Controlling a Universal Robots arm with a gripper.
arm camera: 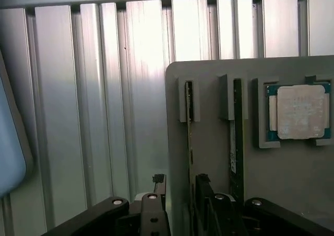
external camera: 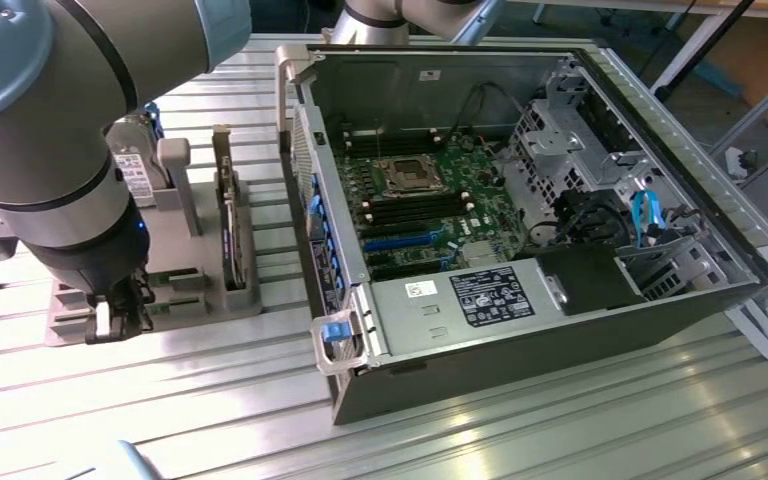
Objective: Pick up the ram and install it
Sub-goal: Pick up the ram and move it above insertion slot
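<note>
The robot's gripper needs to grab the ram by the middle of its long edge [arm camera: 191, 194] next, so that it can install the ram [arm camera: 189, 122] in the motherboard's memory slots.
The ram [arm camera: 189, 122] is a thin stick seen edge-on, standing in a slot of the grey parts holder [arm camera: 209, 77]. My gripper [arm camera: 181, 188] is open, with one dark fingertip on each side of the stick's near end and not touching it. In the exterior view the gripper [external camera: 117, 318] hangs over the near end of the grey holder [external camera: 177, 275], at the exterior view's left of the open computer case [external camera: 491, 330]. The motherboard [external camera: 418, 215] lies inside the case with its dark memory slots [external camera: 418, 207] exposed.
A second dark board [arm camera: 236, 137] stands edge-on in the neighbouring slot, and a square silver processor chip [arm camera: 300, 112] sits in a pocket beyond it. In the exterior view an upright expansion card [external camera: 228, 225] and a hard drive [external camera: 133, 170] stand in the holder. Ribbed aluminium table [external camera: 224, 400] surrounds everything.
</note>
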